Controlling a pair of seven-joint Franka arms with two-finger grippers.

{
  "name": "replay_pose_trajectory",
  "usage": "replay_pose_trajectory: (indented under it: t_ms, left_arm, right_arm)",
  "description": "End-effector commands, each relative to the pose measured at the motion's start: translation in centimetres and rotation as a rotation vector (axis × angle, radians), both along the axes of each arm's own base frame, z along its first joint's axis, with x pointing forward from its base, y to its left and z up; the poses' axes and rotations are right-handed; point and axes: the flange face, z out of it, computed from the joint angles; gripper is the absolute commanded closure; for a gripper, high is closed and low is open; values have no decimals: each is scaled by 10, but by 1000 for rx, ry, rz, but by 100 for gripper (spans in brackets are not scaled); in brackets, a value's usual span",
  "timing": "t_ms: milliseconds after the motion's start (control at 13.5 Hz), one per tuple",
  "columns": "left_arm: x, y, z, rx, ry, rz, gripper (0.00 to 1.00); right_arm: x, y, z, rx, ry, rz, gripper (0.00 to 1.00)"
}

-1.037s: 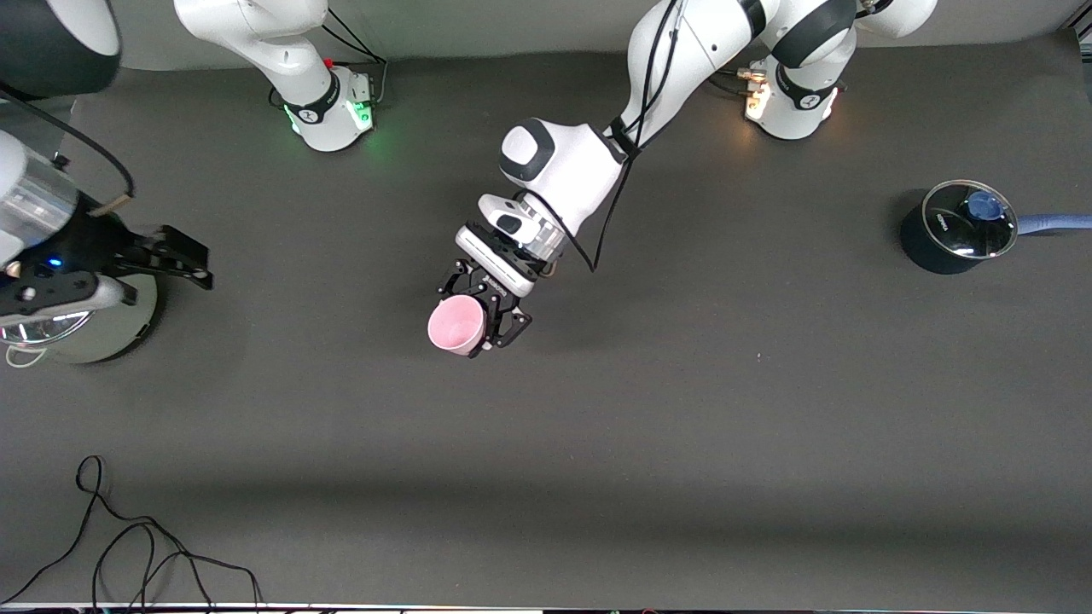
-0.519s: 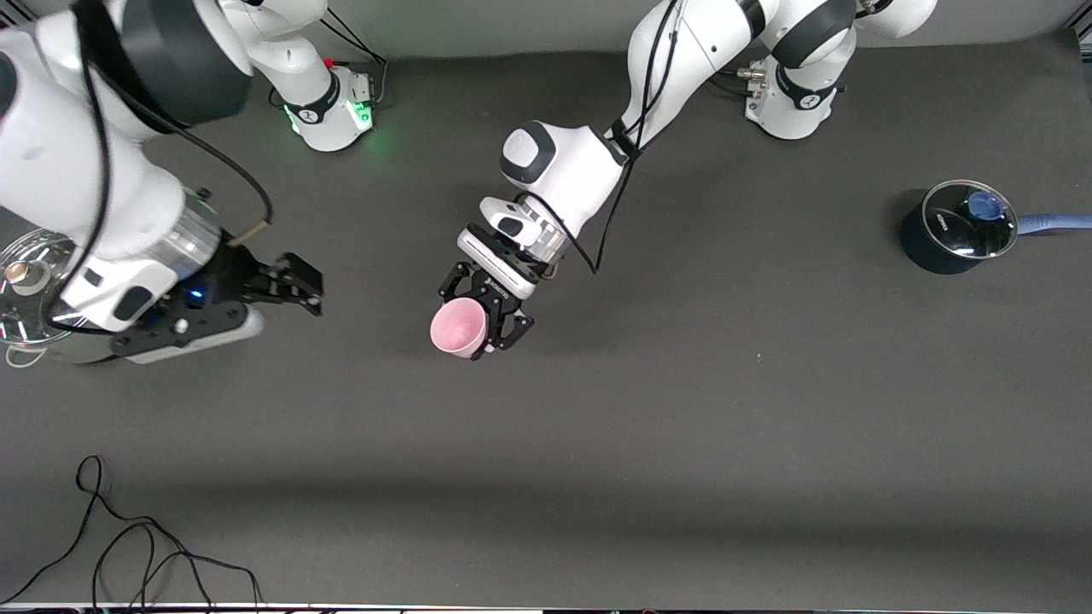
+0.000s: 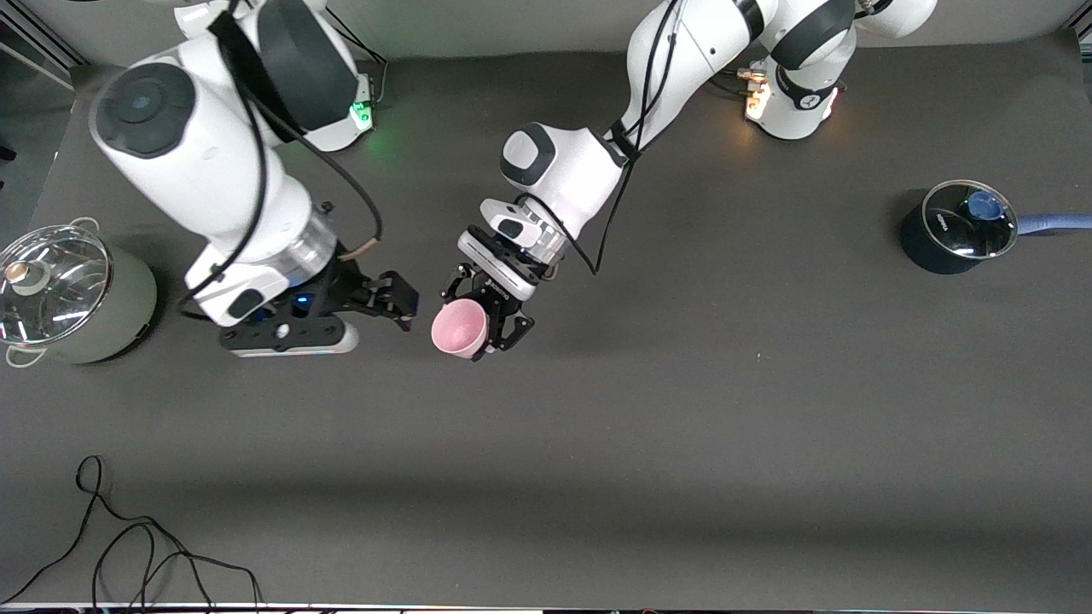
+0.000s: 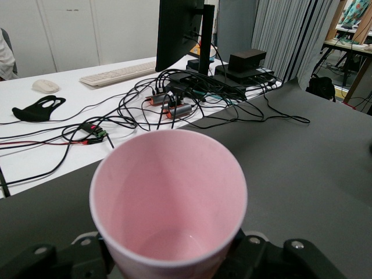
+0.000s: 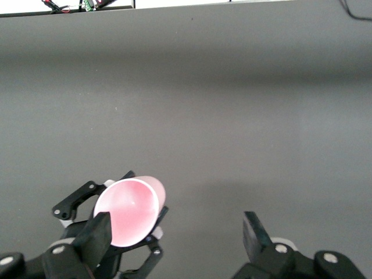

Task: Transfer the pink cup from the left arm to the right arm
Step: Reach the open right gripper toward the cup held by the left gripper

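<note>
I need to grab the pink cup next with my right gripper by its open rim (image 3: 435,321), because my left gripper's fingers are wrapped around the cup's lower body.
The pink cup (image 3: 459,328) hangs in the air over the middle of the table, tilted, with its mouth turned up toward the right arm's end. My left gripper (image 3: 476,317) is shut on its lower body. In the left wrist view the cup (image 4: 168,197) fills the space between the black fingers (image 4: 293,256). My right gripper (image 3: 408,309) stands open beside the cup, a small gap away, not touching it. In the right wrist view the cup (image 5: 127,210) sits off to one side of the open right gripper (image 5: 176,232), near one fingertip (image 5: 99,232).
A pale green pot (image 3: 128,315) with a glass lid stands at the right arm's end of the table. A dark blue saucepan (image 3: 930,247) with a glass lid stands at the left arm's end. A black cable (image 3: 128,546) lies near the front edge.
The right arm has swung in from its end of the table, bringing its open gripper close beside the cup. The left arm has held the cup almost still.
</note>
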Motion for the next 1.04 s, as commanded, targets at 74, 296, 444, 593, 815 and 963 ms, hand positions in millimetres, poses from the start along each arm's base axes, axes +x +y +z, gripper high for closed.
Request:
replay_pose_trajectory:
  t_ms: [74, 296, 444, 593, 815, 963]
  left_arm:
    - [-1, -5, -3, -10, -1, 16, 100]
    - [1, -3, -3, -3, -8, 19, 100]
    - [1, -3, -5, 6, -13, 21, 100]
    - [0, -4, -6, 4, -12, 20, 100]
    - [0, -4, -7, 5, -11, 20, 100]
    - [0, -4, -6, 4, -12, 20, 100]
  right_arm:
    - [1, 16, -13, 13, 24, -110, 0]
    - [2, 17, -40, -12, 70, -112, 0]
    - [6, 19, -60, -30, 97, -109, 0]
    - [7, 20, -74, -40, 117, -101, 0]
    - [7, 22, -93, -57, 147, -95, 0]
    - [2, 32, -101, -62, 158, -82, 0]
